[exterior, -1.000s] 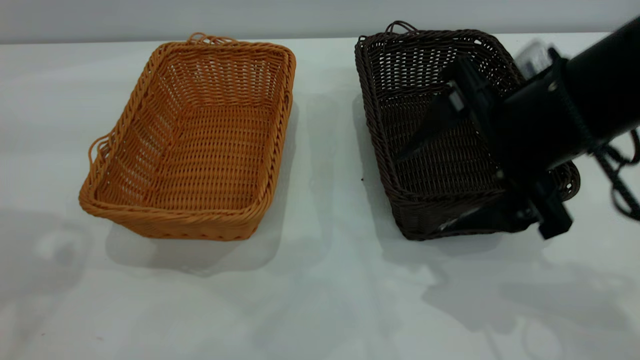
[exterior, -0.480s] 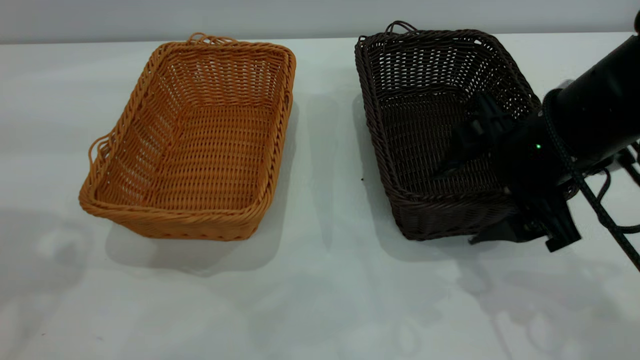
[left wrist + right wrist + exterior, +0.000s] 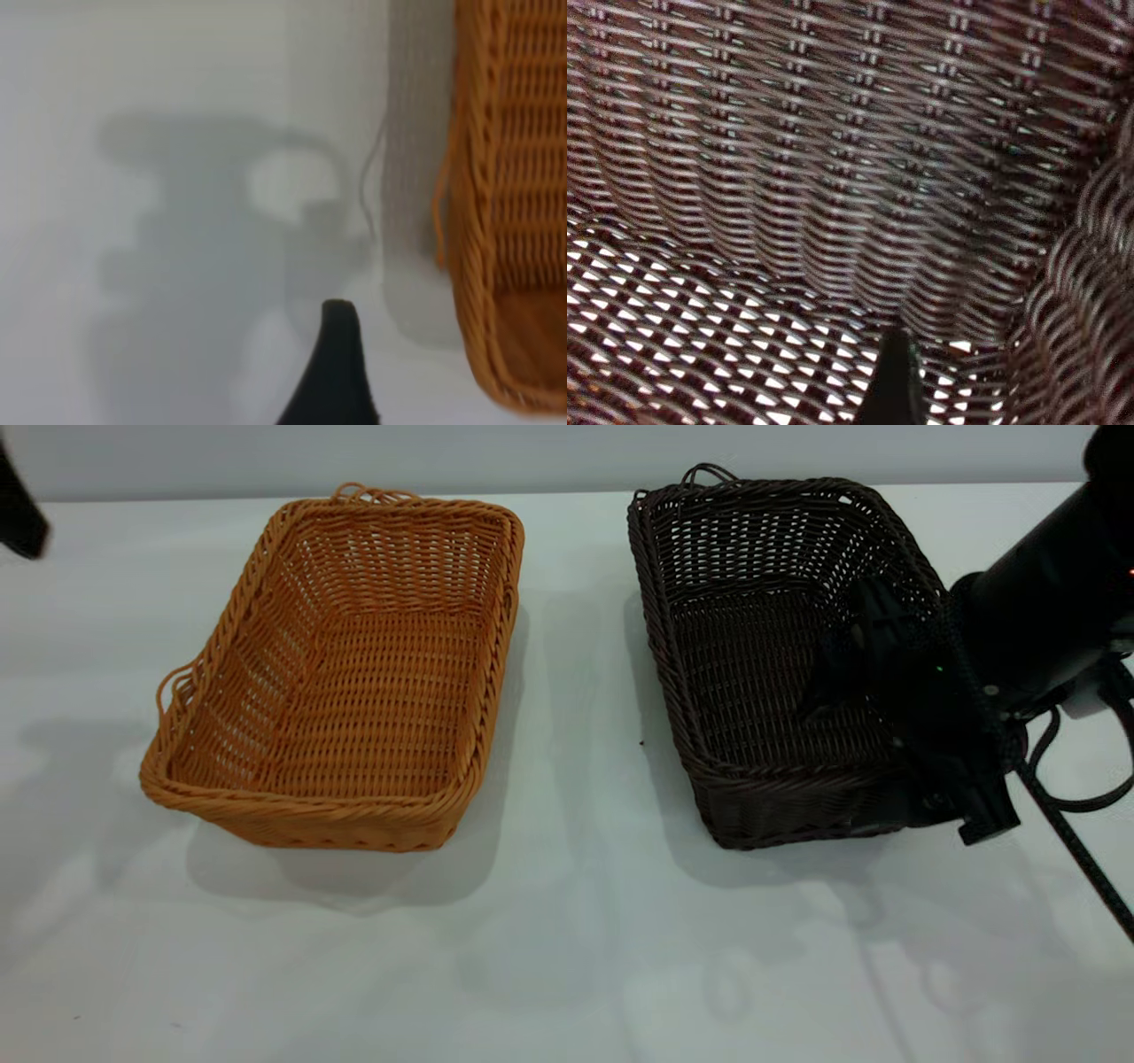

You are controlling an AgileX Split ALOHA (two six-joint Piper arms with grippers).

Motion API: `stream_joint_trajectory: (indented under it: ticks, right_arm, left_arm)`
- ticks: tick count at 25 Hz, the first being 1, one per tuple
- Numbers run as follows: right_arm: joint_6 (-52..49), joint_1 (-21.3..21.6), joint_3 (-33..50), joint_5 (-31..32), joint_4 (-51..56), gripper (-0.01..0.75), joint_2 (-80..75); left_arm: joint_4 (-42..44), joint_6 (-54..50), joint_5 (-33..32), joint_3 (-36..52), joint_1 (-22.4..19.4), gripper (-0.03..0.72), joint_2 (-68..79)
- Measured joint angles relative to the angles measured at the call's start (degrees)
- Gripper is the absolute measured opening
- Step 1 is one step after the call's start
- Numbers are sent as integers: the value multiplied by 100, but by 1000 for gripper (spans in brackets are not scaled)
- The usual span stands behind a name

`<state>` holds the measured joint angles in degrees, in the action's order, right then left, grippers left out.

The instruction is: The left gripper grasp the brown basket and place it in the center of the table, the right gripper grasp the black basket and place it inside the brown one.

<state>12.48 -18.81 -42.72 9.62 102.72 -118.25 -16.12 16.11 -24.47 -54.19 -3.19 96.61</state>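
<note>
I should set the brown basket (image 3: 345, 682) in the center of the table, so my left gripper should grab it next by its long side's braided rim (image 3: 221, 636).
The brown basket (image 3: 345, 682) rests on the white table (image 3: 567, 957) at the left; in the left wrist view its handle end (image 3: 505, 221) shows. The black basket (image 3: 753, 646) stands to its right. My right gripper (image 3: 850, 766) is open astride the black basket's near right corner, one finger inside and one outside the wall. The right wrist view shows one fingertip (image 3: 895, 376) over the woven floor (image 3: 744, 336), beside the wall (image 3: 1081, 310). My left gripper (image 3: 18, 514) hangs at the far left edge, off the brown basket. One fingertip (image 3: 338, 350) shows above bare table, the brown basket beside it.
A bare strip of table (image 3: 580, 691) separates the two baskets. The right arm's black cable (image 3: 1076, 841) trails over the table at the right edge. A grey wall (image 3: 532, 452) runs behind the table's far edge.
The right gripper drew back toward the right and settled lower over the black basket's near right corner. The left arm has come into sight at the far left edge.
</note>
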Motion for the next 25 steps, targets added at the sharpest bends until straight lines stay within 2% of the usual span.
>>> stream_joint_trajectory:
  ticks: [6, 15, 21, 25]
  right_arm:
    - [-11, 0, -24, -353, 5, 555, -24]
    - [-6, 0, -24, -367, 10, 517, -24]
    - [30, 0, -27, -361, 16, 515, -192]
    - [50, 0, -27, -300, 16, 482, -289]
  left_arm:
    - [-86, 100, 591, -560, 388, 585, 1221]
    - [-252, 104, 1159, -1324, 820, 585, 2719]
    - [-264, 99, 1237, -1618, 984, 585, 3347]
    - [-264, 99, 1251, -1624, 1083, 568, 3490]
